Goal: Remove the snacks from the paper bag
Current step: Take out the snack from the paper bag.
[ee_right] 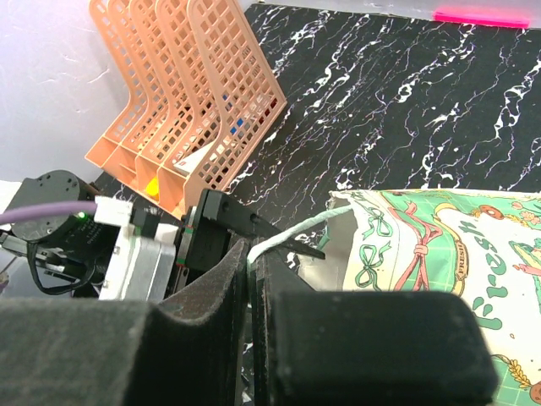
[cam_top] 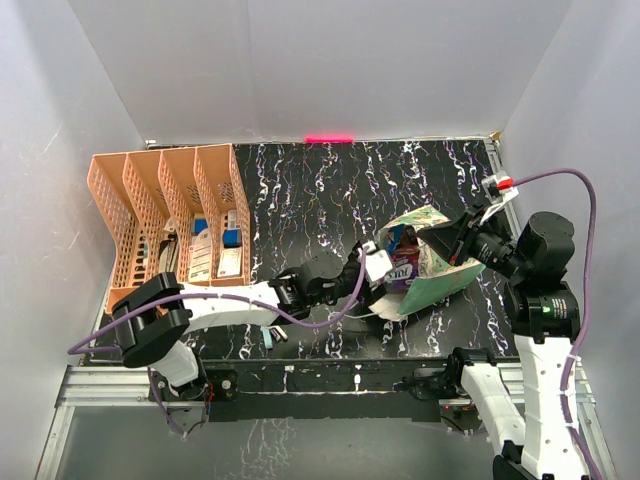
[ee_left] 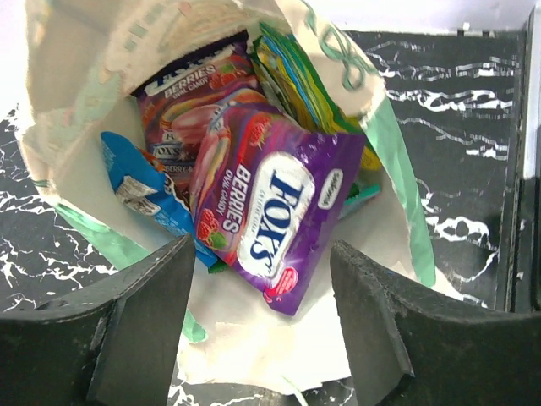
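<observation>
My left gripper grabs the purple packet's near corner (cam_top: 394, 285) (ee_left: 283, 283) next, so the packet's far end stays free to slip from the bag.
The paper bag (cam_top: 438, 270) lies on its side on the black marbled table, mouth toward the left arm. My right gripper (cam_top: 462, 238) is shut on its white string handle (ee_right: 292, 230) and holds the top of the bag (ee_right: 448, 245) up. My left gripper (cam_top: 390, 268) is open at the bag's mouth (ee_left: 262, 254). A purple snack packet (ee_left: 283, 211) lies just ahead of its fingers, untouched. Behind it in the bag (ee_left: 385, 152) are a second purple packet (ee_left: 182, 97), a blue one (ee_left: 144, 190) and a green-yellow one (ee_left: 296, 80).
An orange slotted tray (cam_top: 165, 215) with small items stands at the left back, also in the right wrist view (ee_right: 199, 93). A small pale object (cam_top: 275, 335) lies near the front edge by the left arm. White walls enclose the table.
</observation>
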Motion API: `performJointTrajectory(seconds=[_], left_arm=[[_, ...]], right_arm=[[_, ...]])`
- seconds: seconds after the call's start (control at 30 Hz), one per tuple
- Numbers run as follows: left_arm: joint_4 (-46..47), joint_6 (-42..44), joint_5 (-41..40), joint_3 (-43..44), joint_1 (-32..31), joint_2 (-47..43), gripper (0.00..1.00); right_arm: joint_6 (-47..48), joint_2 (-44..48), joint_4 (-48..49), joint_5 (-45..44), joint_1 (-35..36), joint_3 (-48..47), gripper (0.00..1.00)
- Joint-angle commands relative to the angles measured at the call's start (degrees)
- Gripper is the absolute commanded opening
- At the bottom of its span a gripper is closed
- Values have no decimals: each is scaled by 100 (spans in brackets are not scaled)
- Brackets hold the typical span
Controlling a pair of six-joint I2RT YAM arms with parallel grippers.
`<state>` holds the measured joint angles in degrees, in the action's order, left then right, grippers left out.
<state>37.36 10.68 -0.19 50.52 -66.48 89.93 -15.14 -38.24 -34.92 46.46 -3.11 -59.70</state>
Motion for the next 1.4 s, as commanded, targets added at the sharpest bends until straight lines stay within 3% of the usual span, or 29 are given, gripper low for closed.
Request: performJointTrajectory(seconds=[0.0,0.27,0.77,0.9,1.13,1.23,1.37], left_arm=[[500,788,404,-173,-68,47,63],[858,1275,201,7,-167,714,63],[1280,1391,-246,753,-484,1728,64],[1257,1541,-788,843,-509,1822,51],[1163,1808,-1318,854,-515,1702,14],[839,1612,-1254,801,-524,1259,0],[-220,937,-950,839,-533,463,0]], right_arm=[[4,56,353,59,21,-358,7],[6,43,328,56,35,-411,7],[-42,25,361,82,39,-437,7],[-40,36,316,53,39,-470,7],[-21,70,294,-12,40,-464,7],[-16,88,263,-115,39,-484,7],[-59,145,278,-422,39,-487,7]])
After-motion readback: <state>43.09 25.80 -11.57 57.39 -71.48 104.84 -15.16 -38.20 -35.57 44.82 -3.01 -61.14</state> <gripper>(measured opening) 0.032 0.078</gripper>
